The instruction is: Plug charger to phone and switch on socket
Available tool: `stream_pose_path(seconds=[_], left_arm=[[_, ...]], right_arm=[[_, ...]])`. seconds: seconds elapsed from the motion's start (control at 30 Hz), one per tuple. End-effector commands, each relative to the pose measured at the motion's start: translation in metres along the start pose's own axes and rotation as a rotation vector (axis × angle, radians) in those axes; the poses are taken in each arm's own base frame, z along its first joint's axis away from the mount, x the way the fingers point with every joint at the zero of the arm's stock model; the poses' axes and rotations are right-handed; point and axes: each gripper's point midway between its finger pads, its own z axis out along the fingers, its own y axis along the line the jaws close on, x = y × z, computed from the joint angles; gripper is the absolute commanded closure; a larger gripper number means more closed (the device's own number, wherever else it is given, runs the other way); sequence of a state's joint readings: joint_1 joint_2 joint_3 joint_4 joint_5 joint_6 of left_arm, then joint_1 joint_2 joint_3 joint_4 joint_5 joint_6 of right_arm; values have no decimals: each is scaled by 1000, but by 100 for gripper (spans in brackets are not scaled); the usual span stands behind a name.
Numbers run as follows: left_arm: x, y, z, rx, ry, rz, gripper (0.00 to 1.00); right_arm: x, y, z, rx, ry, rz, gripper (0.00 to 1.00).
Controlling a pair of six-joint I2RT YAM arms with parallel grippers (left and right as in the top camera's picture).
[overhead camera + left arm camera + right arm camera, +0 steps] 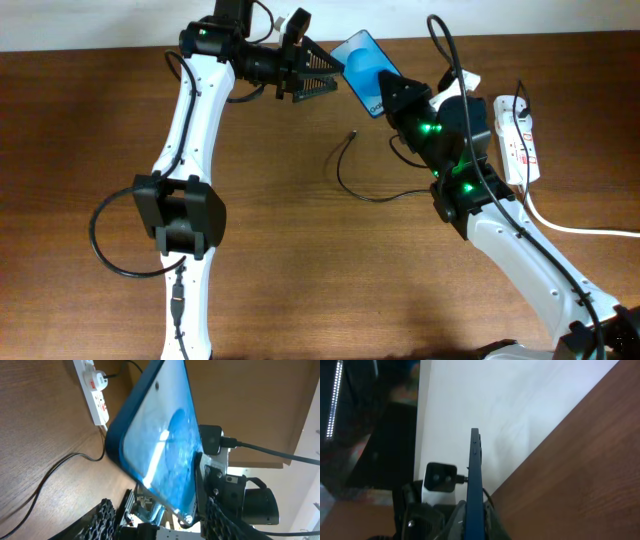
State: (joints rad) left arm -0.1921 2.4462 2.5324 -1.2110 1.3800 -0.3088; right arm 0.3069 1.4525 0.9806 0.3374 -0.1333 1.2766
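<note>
The robot's left gripper will next take hold of the phone (360, 60) by its end opposite the right gripper, so the phone's lower end stays free for plugging the charger in.
The phone (360, 60), blue screen and dark edge, is held tilted above the table's far middle. My right gripper (392, 98) is shut on its lower end; in the right wrist view the phone (475, 470) stands edge-on between the closed fingers of that gripper (475, 512). My left gripper (325, 68) is open at the phone's other end. In the left wrist view the phone (160, 435) reaches down between the spread fingers of the left gripper (160, 510). The charger (345, 178) lies looped on the table, its plug tip (352, 132) free. The socket (518, 140) lies at the right.
A thick white cord (580, 228) runs from the socket towards the right edge. The left wrist view shows the socket (92, 390) with a plug in it and a thin black cable (50, 475) on the wood. A white wall stands behind the table.
</note>
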Motion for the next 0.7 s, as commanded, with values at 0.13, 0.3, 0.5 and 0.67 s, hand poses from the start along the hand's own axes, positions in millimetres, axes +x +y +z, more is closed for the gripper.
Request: stream_pose_path(seconds=[0.13,0.3,0.5,0.67], left_arm=[[1,-2,9,-46,0,35,44],[1,-2,10,-45,2,12,47],[-4,-4,10,-40,-12,-105,52],[-17,-14,12,-12,-31,-111,66]], right_arm=[[53,-6,18,15,136,121,96],[67,-31,34,70,142,181,96],[75,-30,35,66,152,182,96],[85,-28,35,68,160,209,96]])
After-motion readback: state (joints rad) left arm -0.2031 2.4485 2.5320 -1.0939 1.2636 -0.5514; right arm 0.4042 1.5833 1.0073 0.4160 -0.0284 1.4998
